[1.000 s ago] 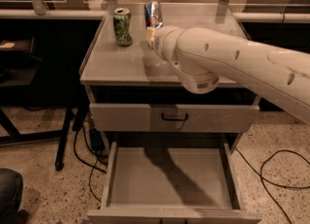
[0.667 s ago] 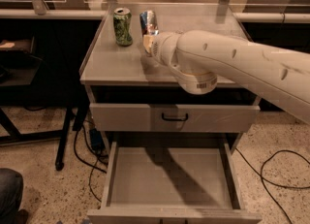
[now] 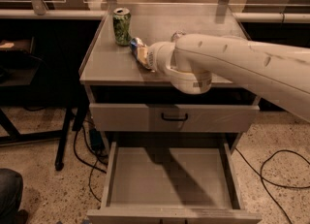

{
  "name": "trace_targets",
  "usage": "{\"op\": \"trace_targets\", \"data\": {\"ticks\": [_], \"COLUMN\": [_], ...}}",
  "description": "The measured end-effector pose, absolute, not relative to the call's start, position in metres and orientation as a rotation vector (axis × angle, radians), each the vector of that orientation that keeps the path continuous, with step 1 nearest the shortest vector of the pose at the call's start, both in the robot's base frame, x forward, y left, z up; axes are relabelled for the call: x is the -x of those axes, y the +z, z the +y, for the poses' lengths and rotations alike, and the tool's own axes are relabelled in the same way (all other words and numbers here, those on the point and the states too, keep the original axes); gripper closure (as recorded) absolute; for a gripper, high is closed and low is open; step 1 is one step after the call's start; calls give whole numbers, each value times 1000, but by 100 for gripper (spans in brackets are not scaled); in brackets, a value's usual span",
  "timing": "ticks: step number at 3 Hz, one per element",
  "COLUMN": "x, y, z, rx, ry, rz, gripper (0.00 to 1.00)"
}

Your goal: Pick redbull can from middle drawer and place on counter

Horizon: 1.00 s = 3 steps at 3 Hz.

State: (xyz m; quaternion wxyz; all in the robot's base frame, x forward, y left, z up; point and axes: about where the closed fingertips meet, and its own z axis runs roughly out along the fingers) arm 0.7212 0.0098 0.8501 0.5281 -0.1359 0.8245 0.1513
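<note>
The redbull can [image 3: 136, 46] is low on the counter next to the green can, so I need to let go of the redbull can with my gripper.
The redbull can [image 3: 136, 46], blue and silver, is tilted low over the left part of the grey counter [image 3: 109, 65]. My gripper [image 3: 143, 56] is at the end of the big white arm that reaches in from the right, and it is shut on the can. The middle drawer [image 3: 169, 182] stands pulled out below, its flat grey floor bare. My arm hides part of the counter's middle.
A green patterned can [image 3: 121, 25] stands upright at the counter's back left, close behind the redbull can. A closed drawer front with a dark loop handle [image 3: 174, 117] sits above the open drawer. Cables [image 3: 276, 179] lie on the floor. A dark table leg [image 3: 68, 136] stands left.
My gripper has moved left and down toward the counter with the redbull can, and the can has tipped from upright to tilted. The green can and the drawer have not moved.
</note>
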Motion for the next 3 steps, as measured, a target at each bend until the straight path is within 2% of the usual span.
{"op": "trace_targets", "data": {"ticks": [1,3], "x": [-721,-721], "y": [850,850], "z": [10,10], "rx": [325,325], "ry": [361,361], "rz": [1970,1970], "gripper": [100,57]}}
